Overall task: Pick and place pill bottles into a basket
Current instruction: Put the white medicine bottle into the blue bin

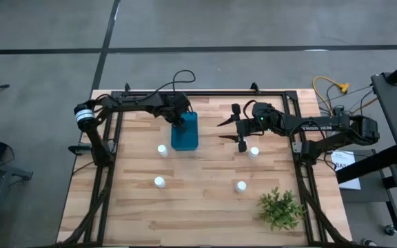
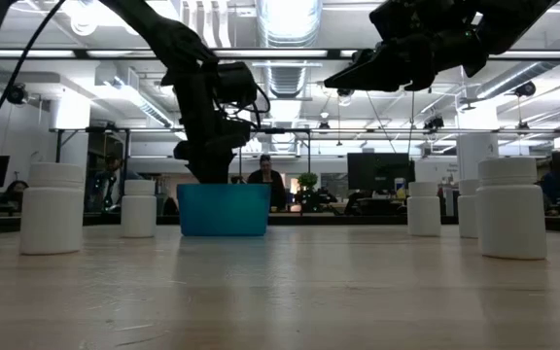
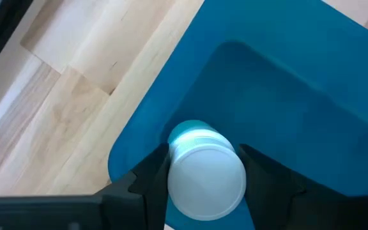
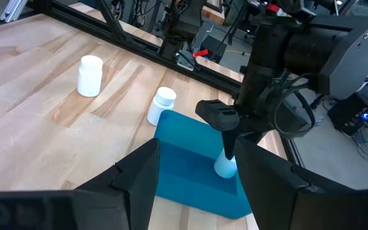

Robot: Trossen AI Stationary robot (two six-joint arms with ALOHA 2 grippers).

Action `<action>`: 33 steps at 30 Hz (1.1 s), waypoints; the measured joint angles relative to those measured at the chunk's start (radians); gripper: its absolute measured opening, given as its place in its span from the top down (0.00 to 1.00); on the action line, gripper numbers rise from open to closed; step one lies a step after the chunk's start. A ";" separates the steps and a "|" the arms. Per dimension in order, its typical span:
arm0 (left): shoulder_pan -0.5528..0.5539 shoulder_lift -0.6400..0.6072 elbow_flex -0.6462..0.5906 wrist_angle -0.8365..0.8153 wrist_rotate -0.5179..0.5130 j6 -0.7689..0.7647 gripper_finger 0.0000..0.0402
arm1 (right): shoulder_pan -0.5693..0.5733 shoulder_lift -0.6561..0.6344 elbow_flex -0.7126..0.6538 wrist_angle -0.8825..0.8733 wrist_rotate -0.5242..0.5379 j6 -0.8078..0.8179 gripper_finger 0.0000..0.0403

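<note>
My left gripper opens now, since the white bottle [image 3: 206, 169] reaches down inside the basket's rim in the left wrist view and would stay in the blue basket [image 3: 273, 115].
The blue basket [image 1: 186, 136] stands at the table's far middle. My left gripper [image 1: 180, 120] reaches down into its far end and is shut on a white pill bottle [image 3: 206, 179], which also shows in the right wrist view [image 4: 225, 167]. My right gripper [image 1: 234, 131] is open and empty in the air, right of the basket. Several other white bottles stand upright on their bases: one near the basket's near left corner [image 1: 163, 150], one right of it [image 1: 253, 151], and two nearer the front [image 1: 159, 182] [image 1: 240, 185]. My left gripper pinches the bottle by its two opposite sides [image 3: 171, 167], just below the cap, between its two fingers [image 3: 147, 182]. The fingers come from above, pointing down. The bottle is upright inside the basket's far end; I cannot tell whether its base touches the floor.
A green leafy plant [image 1: 281, 209] stands at the table's near right corner. A black frame [image 1: 205, 92] runs along the table's far and side edges. Bare wood [image 1: 198, 172] lies between the loose bottles in front of the basket.
</note>
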 joint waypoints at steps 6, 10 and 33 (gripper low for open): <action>0.002 -0.004 0.000 0.003 0.000 0.009 0.64 | 0.000 0.000 0.000 0.000 0.000 0.001 0.52; 0.002 -0.002 0.000 0.022 0.000 0.017 0.64 | 0.000 0.000 0.000 0.000 0.000 0.001 0.52; 0.002 -0.002 0.003 0.025 -0.032 0.016 0.38 | 0.001 0.000 0.000 -0.003 0.000 0.001 0.52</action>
